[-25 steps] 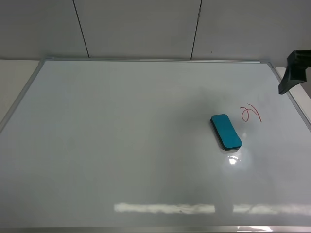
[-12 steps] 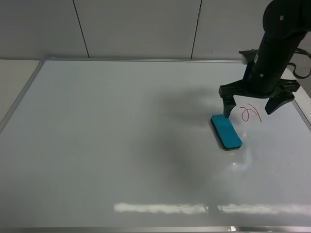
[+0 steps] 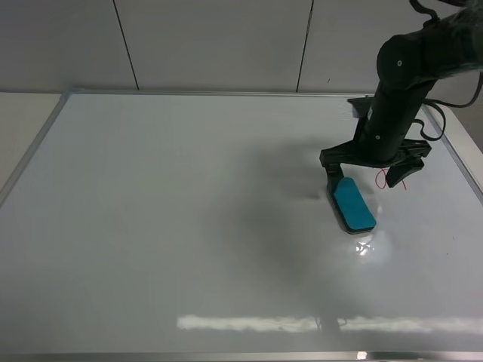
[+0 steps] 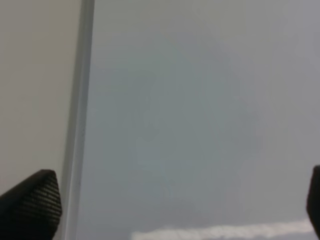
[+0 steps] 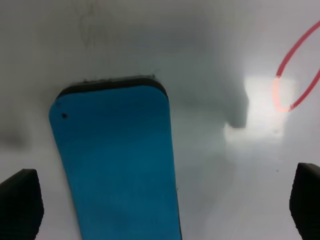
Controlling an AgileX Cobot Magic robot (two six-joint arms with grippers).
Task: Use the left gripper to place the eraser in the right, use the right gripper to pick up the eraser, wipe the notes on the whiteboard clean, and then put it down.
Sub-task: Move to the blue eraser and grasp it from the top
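My right gripper should move lower before it closes on the eraser, because one finger stops above the eraser's far end (image 3: 346,185) (image 5: 111,100).
The teal eraser (image 3: 353,204) lies flat on the whiteboard (image 3: 189,211), right of centre. My right gripper (image 3: 364,175) is open and low over the eraser's far end, one finger to its left and the other over the red notes (image 3: 383,179), which it partly hides. In the right wrist view the eraser (image 5: 117,165) lies between the spread fingertips (image 5: 17,205), nearer one of them, with the notes (image 5: 295,75) to one side. My left gripper (image 4: 172,210) is open and empty above the whiteboard's silver frame (image 4: 82,100); it is out of the exterior view.
A grey panelled wall (image 3: 219,41) stands behind the board. The board's silver frame (image 3: 30,162) runs down the left side and along the far edge. Light glare (image 3: 256,324) lies on the board near the front edge.
My right arm has come in from the right edge and dropped down over the eraser's far end, fingers spread. The eraser has not moved.
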